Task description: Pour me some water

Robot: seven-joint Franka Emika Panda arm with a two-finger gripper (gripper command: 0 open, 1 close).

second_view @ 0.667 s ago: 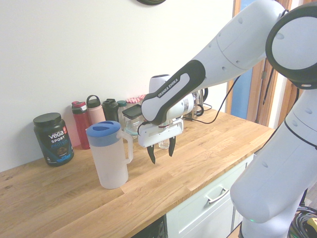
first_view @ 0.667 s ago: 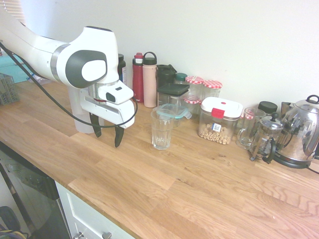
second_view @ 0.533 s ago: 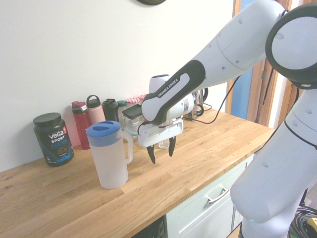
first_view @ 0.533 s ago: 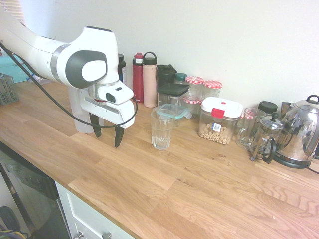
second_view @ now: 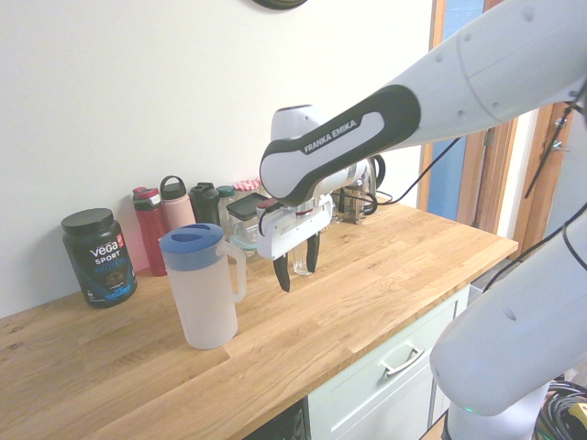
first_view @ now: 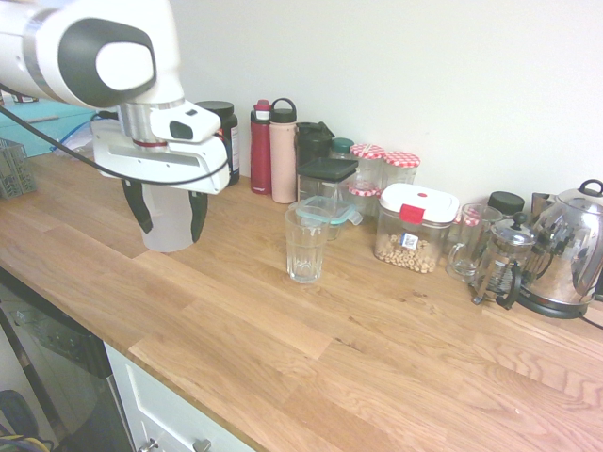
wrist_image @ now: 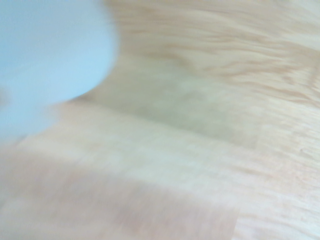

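Observation:
My gripper will grab the pitcher by its handle next. Then it can pour water into the glass (second_view: 301, 262).
A translucent white pitcher (second_view: 204, 293) with a blue lid (second_view: 191, 246) stands on the wooden counter (second_view: 367, 275), its handle facing the arm. My gripper (second_view: 297, 263) hangs open a little above the counter, beside the handle and apart from it, with nothing between its fingers. In the first exterior view the gripper (first_view: 168, 209) is in front of the pitcher (first_view: 170, 226), whose lower body shows between the fingers. An empty clear drinking glass (first_view: 306, 245) stands just beyond the gripper on the side away from the pitcher. The wrist view is blurred and shows the pale blue lid (wrist_image: 50, 50) over wood.
Against the wall stand a red bottle (first_view: 261, 148), a pink bottle (first_view: 283, 153), several jars, a white-lidded container (first_view: 415, 226), a French press (first_view: 504, 264) and a steel kettle (first_view: 570, 250). A black Vega tub (second_view: 99, 257) sits behind the pitcher. The counter's front edge (first_view: 188, 386) is near.
The gripper has risen, turned about its axis and shifted toward the pitcher. It stays open. Pitcher and glass have not moved.

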